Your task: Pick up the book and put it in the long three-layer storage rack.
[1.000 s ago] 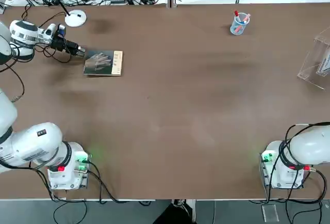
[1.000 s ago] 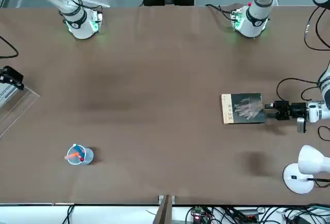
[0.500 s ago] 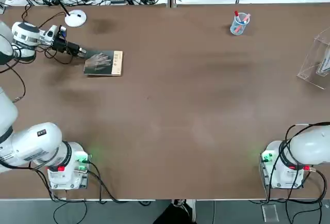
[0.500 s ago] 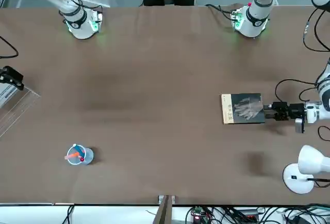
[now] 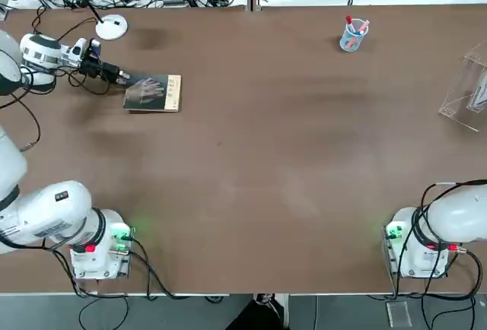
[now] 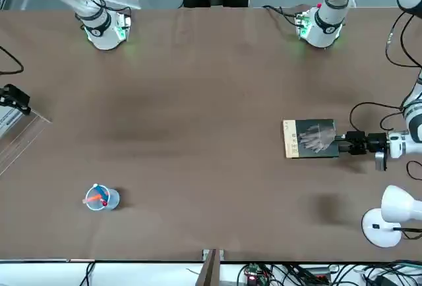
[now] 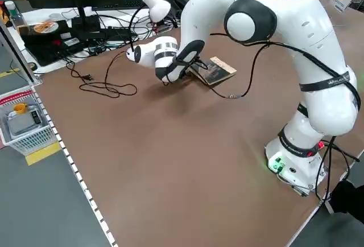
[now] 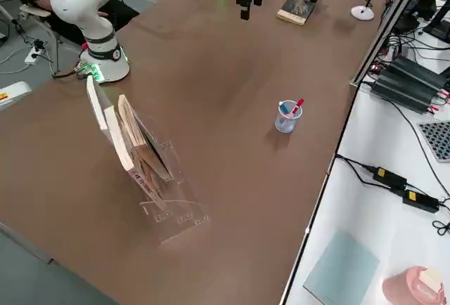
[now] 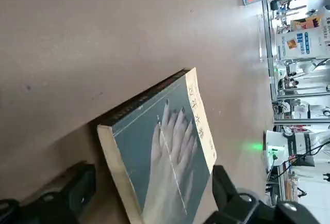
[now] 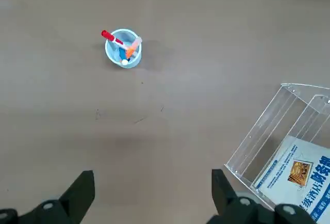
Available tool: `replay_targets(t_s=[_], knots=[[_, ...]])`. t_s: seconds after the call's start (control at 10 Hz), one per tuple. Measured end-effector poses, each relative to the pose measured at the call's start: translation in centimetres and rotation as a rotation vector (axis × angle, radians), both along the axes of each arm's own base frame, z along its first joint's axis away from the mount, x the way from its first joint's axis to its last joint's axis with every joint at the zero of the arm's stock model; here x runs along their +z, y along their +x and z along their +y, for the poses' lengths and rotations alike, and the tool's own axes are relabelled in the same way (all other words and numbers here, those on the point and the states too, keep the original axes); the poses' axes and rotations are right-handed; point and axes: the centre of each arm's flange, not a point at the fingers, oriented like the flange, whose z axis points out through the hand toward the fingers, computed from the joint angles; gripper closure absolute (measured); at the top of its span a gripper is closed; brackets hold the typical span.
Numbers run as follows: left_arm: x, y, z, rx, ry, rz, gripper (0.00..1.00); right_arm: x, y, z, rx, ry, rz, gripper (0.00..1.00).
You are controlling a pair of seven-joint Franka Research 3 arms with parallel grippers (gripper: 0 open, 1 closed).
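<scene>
My left gripper is about to pick up the book and needs to pinch it across its thin cream page edge next. The book's broad grey cover is wider than my fingers can span.
The book (image 5: 152,93) lies flat on the brown table at the far left, dark grey cover up with a pale hand picture and a tan strip. It also shows in the front view (image 6: 310,139) and the left side view (image 7: 215,71). My left gripper (image 5: 120,77) reaches in low and level from the book's left. Its fingers stand open just at the book's edge. In the left wrist view the book (image 9: 160,146) fills the gap ahead of the left gripper (image 9: 149,182). The long three-layer storage rack (image 5: 466,90) stands at the far right edge. My right gripper (image 10: 152,190) hangs open high above the table.
A clear cup of pens (image 5: 352,35) stands at the back right. A white desk lamp (image 5: 111,26) sits just behind the left gripper, and cables trail beside it. The rack (image 8: 140,157) holds a few booklets. Both arm bases (image 5: 99,250) sit at the near edge.
My left gripper has crept a little toward the book, and its fingers now reach the book's edge. The book and the right arm have not moved.
</scene>
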Motion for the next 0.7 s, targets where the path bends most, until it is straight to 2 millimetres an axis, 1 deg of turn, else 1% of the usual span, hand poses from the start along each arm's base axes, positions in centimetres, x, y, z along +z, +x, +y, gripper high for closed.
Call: replay_targets(t_s=[0.6,0.7], knots=[[-0.46,0.15,-0.88,0.010,-0.021,0.004,0.03,0.00,0.00,0.00,0.000,0.000,0.000,0.00],[-0.58,0.17,-1.13,0.010,-0.024,0.005,0.04,0.00,0.00,0.00,0.000,0.000,0.000,0.00]])
